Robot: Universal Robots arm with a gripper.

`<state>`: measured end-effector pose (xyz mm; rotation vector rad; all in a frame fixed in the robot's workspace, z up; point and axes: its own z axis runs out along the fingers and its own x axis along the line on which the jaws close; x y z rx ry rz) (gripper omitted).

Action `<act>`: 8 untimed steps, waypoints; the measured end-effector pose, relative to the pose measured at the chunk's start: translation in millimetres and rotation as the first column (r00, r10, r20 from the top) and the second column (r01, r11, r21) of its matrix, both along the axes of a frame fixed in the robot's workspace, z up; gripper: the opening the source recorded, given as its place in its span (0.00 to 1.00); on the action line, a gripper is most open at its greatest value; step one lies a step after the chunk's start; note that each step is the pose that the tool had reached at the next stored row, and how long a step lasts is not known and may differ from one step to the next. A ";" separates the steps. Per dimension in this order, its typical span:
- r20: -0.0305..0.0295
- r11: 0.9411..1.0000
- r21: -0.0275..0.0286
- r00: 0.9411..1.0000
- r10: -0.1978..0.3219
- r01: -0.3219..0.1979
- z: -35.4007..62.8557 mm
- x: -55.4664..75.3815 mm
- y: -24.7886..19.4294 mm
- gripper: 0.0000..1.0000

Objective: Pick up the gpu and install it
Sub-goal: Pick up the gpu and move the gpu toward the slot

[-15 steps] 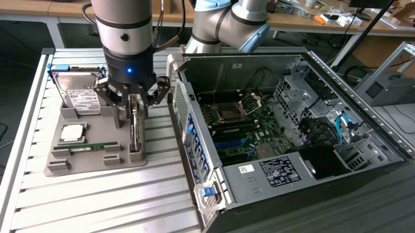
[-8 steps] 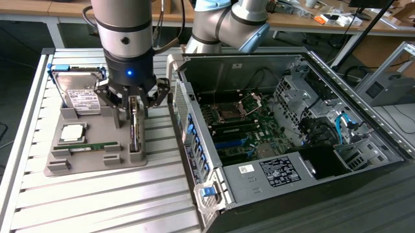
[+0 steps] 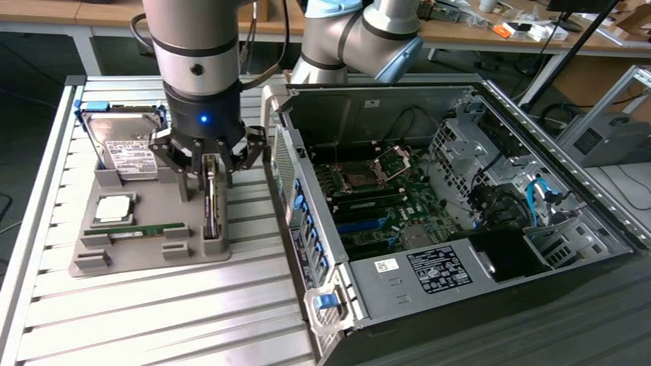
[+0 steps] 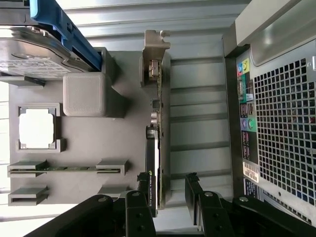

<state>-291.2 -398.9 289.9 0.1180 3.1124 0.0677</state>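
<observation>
My gripper grips the GPU's two flat sides along its upper edge (image 3: 210,164) next. The GPU stands on its thin edge in the tray slot (image 3: 215,238).
The gpu (image 3: 210,204) is a thin dark card with a silvery metal edge. It stands on its edge in a slot at the exterior view's right side of the grey holder tray (image 3: 142,263). My gripper (image 3: 209,177) hangs straight down over the card's top, open, with one finger on each side. In the wrist view the gpu (image 4: 157,123) runs away from my gripper (image 4: 168,181). Its near end sits between the black fingertips (image 4: 145,183), close to one and apart from the other. Nothing is gripped.
The tray also holds a silver hard drive (image 3: 127,149) in a blue bracket, a square processor (image 3: 114,207) and a green memory stick (image 3: 148,229). The open computer case (image 3: 437,206) lies to the exterior view's right, motherboard exposed. Its perforated rear panel (image 4: 284,118) is close beside the tray.
</observation>
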 end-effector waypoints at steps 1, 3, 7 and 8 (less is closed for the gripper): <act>0.000 1.000 0.000 1.000 0.000 0.000 -0.8 0.0 0.0 0.42; 0.000 1.000 0.000 1.000 0.000 0.000 -2.9 0.0 0.0 0.42; 0.000 1.000 0.000 1.000 0.000 0.000 -5.7 0.0 0.0 0.42; 0.000 1.000 0.000 1.000 0.000 0.000 -6.4 0.0 0.0 0.42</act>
